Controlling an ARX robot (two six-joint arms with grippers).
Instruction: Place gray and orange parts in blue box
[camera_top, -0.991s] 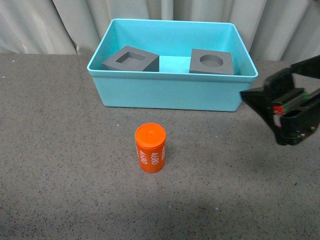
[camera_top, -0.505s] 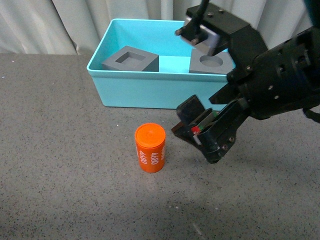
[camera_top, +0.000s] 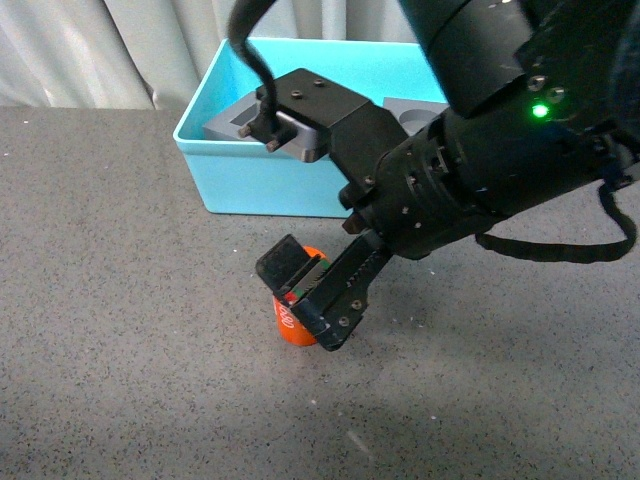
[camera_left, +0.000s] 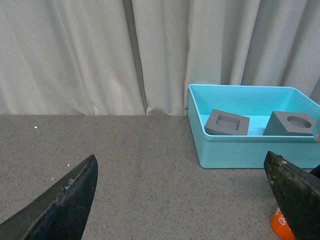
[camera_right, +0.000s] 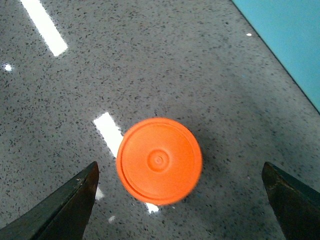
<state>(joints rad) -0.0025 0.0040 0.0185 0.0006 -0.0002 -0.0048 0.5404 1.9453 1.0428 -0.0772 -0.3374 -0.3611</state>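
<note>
The orange cylinder should go in the blue box (camera_left: 240, 150), so my right gripper should grab the cylinder by its round body (camera_left: 279, 224) next.
The orange cylinder (camera_top: 289, 326) with white digits stands upright on the gray table in front of the blue box (camera_top: 300, 185). My right gripper (camera_top: 310, 295) is open and hovers right over it, hiding most of it. The right wrist view shows the cylinder's round top (camera_right: 159, 161) between the spread fingers of that gripper (camera_right: 182, 210), not touched. Both gray cubes lie in the box: the square-recess one (camera_left: 227, 122) at the left, the round-recess one (camera_left: 292, 124) at the right. My left gripper (camera_left: 182, 210) is open and empty, out of the front view, facing the curtains from the front of the table.
Pale curtains hang behind the table. The right arm (camera_top: 500, 150) covers much of the box and the table's right side in the front view. A corner of the box (camera_right: 290, 40) shows in the right wrist view. The cylinder also shows at the left wrist view's edge (camera_left: 280, 227).
My right arm has swept in from the right edge to the middle and now hangs over the orange cylinder. The cylinder, cubes and box have not moved.
</note>
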